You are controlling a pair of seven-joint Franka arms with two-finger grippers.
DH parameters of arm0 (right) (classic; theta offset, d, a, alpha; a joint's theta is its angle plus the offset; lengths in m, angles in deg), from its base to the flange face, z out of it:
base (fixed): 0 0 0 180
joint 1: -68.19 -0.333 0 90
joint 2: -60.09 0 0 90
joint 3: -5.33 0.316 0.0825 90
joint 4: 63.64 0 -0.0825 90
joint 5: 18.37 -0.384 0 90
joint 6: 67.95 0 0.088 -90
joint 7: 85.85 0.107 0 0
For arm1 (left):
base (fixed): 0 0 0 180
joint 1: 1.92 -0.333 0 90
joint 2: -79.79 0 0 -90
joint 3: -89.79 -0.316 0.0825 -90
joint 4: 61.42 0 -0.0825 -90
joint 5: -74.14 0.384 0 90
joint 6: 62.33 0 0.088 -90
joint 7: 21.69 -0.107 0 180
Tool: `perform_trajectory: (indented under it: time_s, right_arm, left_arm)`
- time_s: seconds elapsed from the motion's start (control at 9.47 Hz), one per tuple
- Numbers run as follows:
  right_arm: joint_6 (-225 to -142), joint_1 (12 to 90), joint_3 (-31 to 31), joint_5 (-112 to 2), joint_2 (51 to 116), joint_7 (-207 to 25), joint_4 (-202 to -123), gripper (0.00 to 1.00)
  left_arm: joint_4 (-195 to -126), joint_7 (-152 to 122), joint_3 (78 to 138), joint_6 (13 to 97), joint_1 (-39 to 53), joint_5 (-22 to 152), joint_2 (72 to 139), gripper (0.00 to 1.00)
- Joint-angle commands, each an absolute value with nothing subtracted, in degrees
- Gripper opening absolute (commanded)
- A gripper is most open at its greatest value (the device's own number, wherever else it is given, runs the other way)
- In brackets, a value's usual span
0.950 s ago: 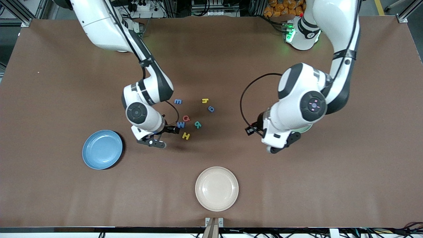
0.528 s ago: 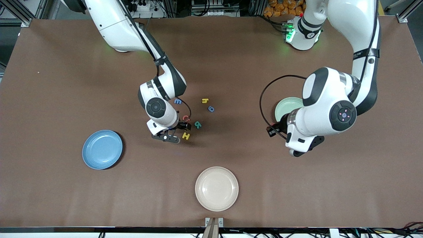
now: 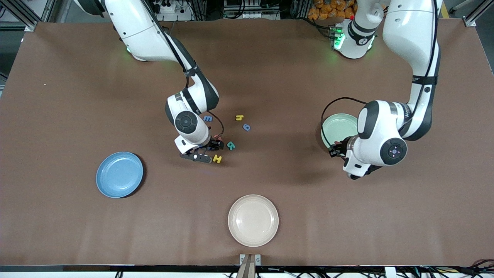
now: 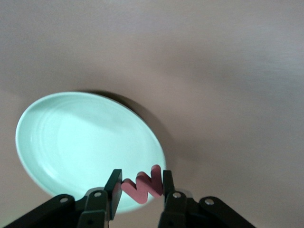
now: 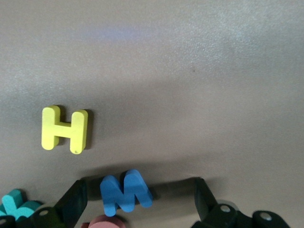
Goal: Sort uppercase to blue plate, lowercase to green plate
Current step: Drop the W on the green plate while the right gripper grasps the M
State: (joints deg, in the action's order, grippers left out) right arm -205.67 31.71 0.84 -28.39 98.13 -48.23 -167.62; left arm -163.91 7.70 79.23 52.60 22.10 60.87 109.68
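Note:
My fingers reach down beside the blue M [image 5: 126, 194] in the right wrist view, so it is time to close my right gripper on it now.
My left gripper [image 4: 141, 183] is shut on a red lowercase letter [image 4: 142, 186] and hangs over the rim of the pale green plate [image 4: 85, 147], which lies at the left arm's end of the table [image 3: 337, 129]. My right gripper [image 5: 138, 190] is open, its fingers [image 5: 76, 194] standing either side of the blue M [image 5: 126, 191] without touching it. Beside the M are the yellow H [image 5: 65, 129], teal R [image 5: 14, 202] and red Q [image 5: 104, 222]. The blue m [image 3: 208, 118], yellow h [image 3: 239, 117] and blue g [image 3: 246, 127] lie farther from the camera. The blue plate [image 3: 119, 174] has nothing on it.
A cream plate [image 3: 252, 220] sits near the table's front edge, nearer the camera than the letters. The right arm's wrist hides the M and Q in the front view.
The left arm swung toward its own end of the table with the red letter, uncovering the green plate. The right gripper slid from the blue plate's side onto the letter cluster, over the M.

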Motion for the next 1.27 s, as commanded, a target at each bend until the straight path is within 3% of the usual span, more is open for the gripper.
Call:
perform_trajectory:
  time_s: [0.0, 0.11, 0.21, 0.32, 0.42, 0.53, 0.84, 1.16]
  right_arm:
    - [-206.6, 30.6, 0.3, -28.8, 97.4, -46.7, -168.8, 1.00]
    - [-206.6, 30.6, 0.3, -28.8, 97.4, -46.7, -168.8, 1.00]
    - [-206.6, 30.7, 0.3, -28.8, 97.3, -46.7, -168.8, 0.57]
    - [-206.6, 30.7, 0.3, -28.8, 97.0, -46.2, -168.8, 0.13]
    - [-206.6, 30.6, 0.3, -28.8, 96.9, -45.3, -168.8, 0.00]
    - [-206.6, 30.6, 0.3, -28.8, 96.7, -45.3, -168.8, 0.00]
    - [-206.4, 31.2, 0.3, -28.8, 95.1, -45.3, -168.8, 0.00]
    - [-204.4, 36.1, 0.0, -28.0, 91.6, -47.9, -168.8, 0.00]
  left_arm:
    - [-181.6, 4.0, 78.9, 63.9, 21.0, 65.1, 101.9, 0.08]
    - [-184.8, 4.0, 78.7, 66.7, 20.8, 66.7, 101.0, 0.08]
    - [-186.0, 4.0, 78.5, 67.6, 20.8, 66.8, 101.0, 0.09]
    - [-186.2, 4.0, 78.3, 68.4, 20.8, 67.1, 101.2, 0.17]
    - [-186.1, 4.1, 78.2, 68.4, 20.8, 67.7, 101.1, 0.38]
    - [-185.9, 4.3, 77.8, 68.2, 20.9, 67.8, 100.9, 0.60]
    - [-181.3, 5.0, 77.7, 62.5, 21.0, 67.8, 99.6, 0.63]
    - [-161.9, 11.7, 78.1, 41.8, 21.6, 66.9, 100.3, 0.63]
